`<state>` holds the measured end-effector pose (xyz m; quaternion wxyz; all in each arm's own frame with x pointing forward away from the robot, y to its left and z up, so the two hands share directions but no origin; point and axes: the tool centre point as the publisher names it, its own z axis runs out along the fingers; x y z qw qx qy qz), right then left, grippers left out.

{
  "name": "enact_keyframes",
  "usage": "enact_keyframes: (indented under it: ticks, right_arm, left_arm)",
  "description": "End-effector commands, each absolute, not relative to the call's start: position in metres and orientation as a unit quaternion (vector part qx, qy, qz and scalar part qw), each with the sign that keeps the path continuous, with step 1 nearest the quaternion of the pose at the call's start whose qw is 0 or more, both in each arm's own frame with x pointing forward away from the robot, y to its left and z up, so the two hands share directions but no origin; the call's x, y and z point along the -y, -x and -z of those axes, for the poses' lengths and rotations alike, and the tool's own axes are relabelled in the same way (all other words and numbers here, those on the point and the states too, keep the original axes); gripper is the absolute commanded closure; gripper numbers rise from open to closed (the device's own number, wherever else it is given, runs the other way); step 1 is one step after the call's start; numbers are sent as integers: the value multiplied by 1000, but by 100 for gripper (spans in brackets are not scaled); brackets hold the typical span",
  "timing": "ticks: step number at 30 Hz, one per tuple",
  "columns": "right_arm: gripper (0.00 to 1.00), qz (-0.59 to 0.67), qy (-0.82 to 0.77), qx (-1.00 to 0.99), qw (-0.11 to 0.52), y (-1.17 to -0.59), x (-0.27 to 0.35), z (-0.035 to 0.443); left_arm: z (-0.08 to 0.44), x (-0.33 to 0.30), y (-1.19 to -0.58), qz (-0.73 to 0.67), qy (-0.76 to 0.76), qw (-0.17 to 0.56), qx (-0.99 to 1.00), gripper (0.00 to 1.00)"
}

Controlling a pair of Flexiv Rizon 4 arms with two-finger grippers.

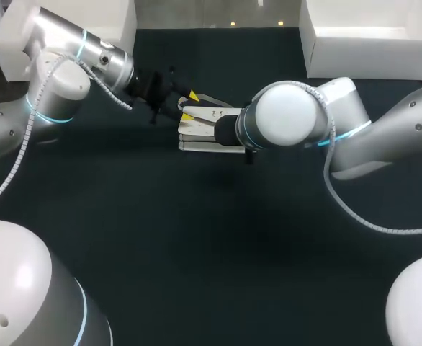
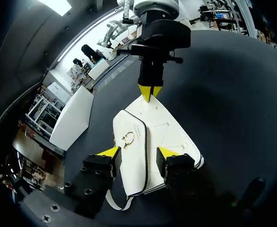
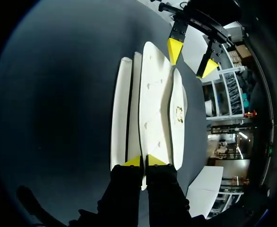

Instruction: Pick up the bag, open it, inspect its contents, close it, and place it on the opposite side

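The left gripper will next grab the bag by its flap edge (image 2: 144,163), as this thin edge stands up from the wide body of the bag.
The white bag (image 1: 196,137) lies on its side over the dark table, held between my two arms. My right gripper (image 3: 144,161) is shut on the edge of one of the bag's (image 3: 152,104) panels; the left wrist view shows it pinching the far end of the bag (image 2: 148,132). My left gripper (image 2: 138,152) is open, its fingers straddling the end with the flap and its gold clasp (image 2: 128,140). From the right wrist view, one finger of the left gripper (image 3: 191,57) stands by the flap and the other stands clear of it. In the head view my right wrist hides its own fingers.
A white box (image 1: 369,43) stands at the back right of the table and another white box (image 1: 117,21) at the back left, beside my left arm. The dark table surface (image 1: 211,252) stretches in front of the bag.
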<state>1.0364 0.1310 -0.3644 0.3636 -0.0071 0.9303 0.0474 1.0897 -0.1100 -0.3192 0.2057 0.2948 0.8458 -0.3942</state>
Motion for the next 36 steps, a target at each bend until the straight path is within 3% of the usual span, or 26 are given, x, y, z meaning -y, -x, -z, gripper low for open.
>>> enact_keyframes:
  ticks: [1, 15, 36]
  right_arm:
    - [100, -48, 7, -929, 366, -1036, -132, 366]
    - [100, -48, 7, -929, 366, -1036, -132, 366]
    - [100, -48, 7, -929, 366, -1036, -132, 366]
  left_arm:
    - [321, 111, -1077, 397, -287, 235, -840, 52]
    - [335, 122, -1075, 375, -300, 220, -849, 58]
    - [348, 132, -1093, 332, -295, 254, -859, 67]
